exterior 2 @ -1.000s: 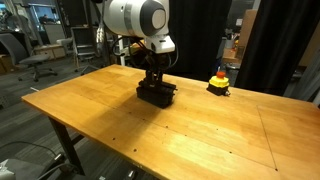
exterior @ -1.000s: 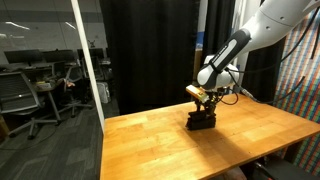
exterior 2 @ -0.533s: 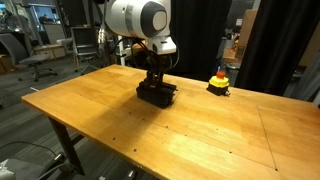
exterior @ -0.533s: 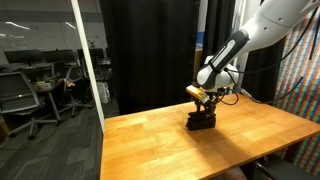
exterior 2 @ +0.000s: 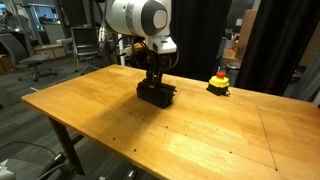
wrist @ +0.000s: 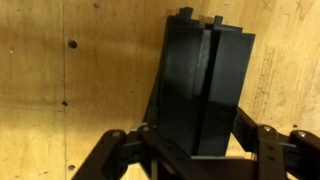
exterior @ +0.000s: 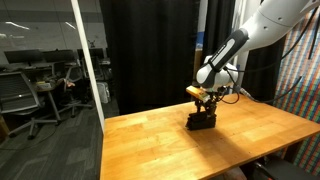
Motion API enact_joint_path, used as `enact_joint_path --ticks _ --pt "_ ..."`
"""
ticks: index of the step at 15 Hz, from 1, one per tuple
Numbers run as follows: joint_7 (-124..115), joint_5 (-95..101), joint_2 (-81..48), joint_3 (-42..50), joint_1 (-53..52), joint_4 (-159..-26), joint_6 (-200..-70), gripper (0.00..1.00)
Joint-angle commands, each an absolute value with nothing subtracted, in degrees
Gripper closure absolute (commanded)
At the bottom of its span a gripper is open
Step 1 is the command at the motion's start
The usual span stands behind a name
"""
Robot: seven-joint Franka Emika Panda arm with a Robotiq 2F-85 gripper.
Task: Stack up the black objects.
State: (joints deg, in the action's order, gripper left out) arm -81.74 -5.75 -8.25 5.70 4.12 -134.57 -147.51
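The held black bar [wrist: 215, 85] and the pile beneath form one closed block, so the bar would rest there if I opened now. My gripper needs to open.
The black objects form a small pile [exterior 2: 156, 95] on the wooden table [exterior 2: 200, 130], seen in both exterior views [exterior: 201, 122]. My gripper [exterior 2: 153, 78] comes straight down onto the top of the pile [exterior: 203, 106]. In the wrist view, two black bars [wrist: 205, 85] lie side by side, long edges touching, and run between my fingers. My gripper [wrist: 200, 140] is shut on them, one finger [wrist: 150, 140] against each outer edge. The lower bars of the pile are hidden under the top ones.
A small yellow-and-red object [exterior 2: 218, 82] sits near the table's far edge, to the right of the pile. A black curtain [exterior: 150, 50] hangs behind the table. Office chairs [exterior: 20, 95] stand beyond a glass partition. The table's near edge [exterior 2: 80, 125] runs diagonally.
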Motion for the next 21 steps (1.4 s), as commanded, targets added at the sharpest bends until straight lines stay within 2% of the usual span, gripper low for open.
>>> enact_joint_path --ticks 1,2,3,4,5,10,15,21 --pt "-79.4 -7.8 -8.4 5.9 4.2 -132.9 -145.2 0.53" --pt "-78.8 -8.0 -8.5 5.8 4.2 -132.8 -145.0 0.52" --pt "-78.5 -8.1 -8.5 5.8 4.2 -132.7 -144.6 0.07" --pt "-78.4 -8.0 -8.5 5.8 4.1 -132.6 -144.4 0.06" --pt "-78.3 -8.0 -8.6 5.8 4.1 -132.5 -144.2 0.0" --pt "-77.3 -7.8 -7.1 5.7 3.9 -133.5 -144.5 0.0" --pt "-61.7 -5.2 4.9 5.6 4.3 -137.1 -134.5 0.0" --pt "-46.0 -4.6 23.9 4.1 4.4 -140.9 -113.8 0.0"
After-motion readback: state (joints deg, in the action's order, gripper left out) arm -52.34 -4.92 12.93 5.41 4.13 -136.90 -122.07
